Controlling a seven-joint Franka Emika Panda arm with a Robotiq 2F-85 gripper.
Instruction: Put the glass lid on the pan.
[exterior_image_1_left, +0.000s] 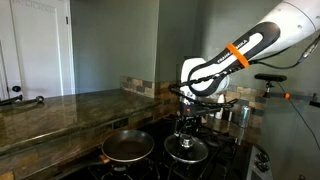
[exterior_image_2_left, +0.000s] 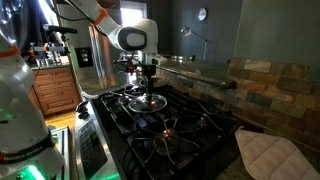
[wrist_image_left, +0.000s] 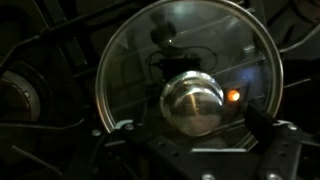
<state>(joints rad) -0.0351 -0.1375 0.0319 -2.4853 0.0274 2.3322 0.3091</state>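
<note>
My gripper should close now, because the knob (exterior_image_1_left: 186, 141) (wrist_image_left: 192, 103) is centred between my open fingers, with one finger on either side. Closing now would hold the knob.
The glass lid (exterior_image_1_left: 186, 151) lies flat on a stove burner, with a metal rim and a shiny centre knob (wrist_image_left: 193, 103). It also shows in an exterior view (exterior_image_2_left: 147, 102) and fills the wrist view (wrist_image_left: 185, 75). The pan (exterior_image_1_left: 128, 147), dark with a brownish inside, sits on the burner beside the lid. I cannot make it out in the wrist view. My gripper (exterior_image_1_left: 186, 128) hangs straight above the lid's knob, pointing down. In the wrist view its fingers (wrist_image_left: 195, 138) stand apart on either side of the knob, open and holding nothing.
The black gas stove (exterior_image_2_left: 190, 130) has raised grates. A stone counter (exterior_image_1_left: 60, 110) runs beside it. Steel canisters (exterior_image_1_left: 238, 112) stand behind the stove. A quilted pot holder (exterior_image_2_left: 270, 155) lies at the stove's near corner. A tiled wall (exterior_image_2_left: 270, 80) lies behind.
</note>
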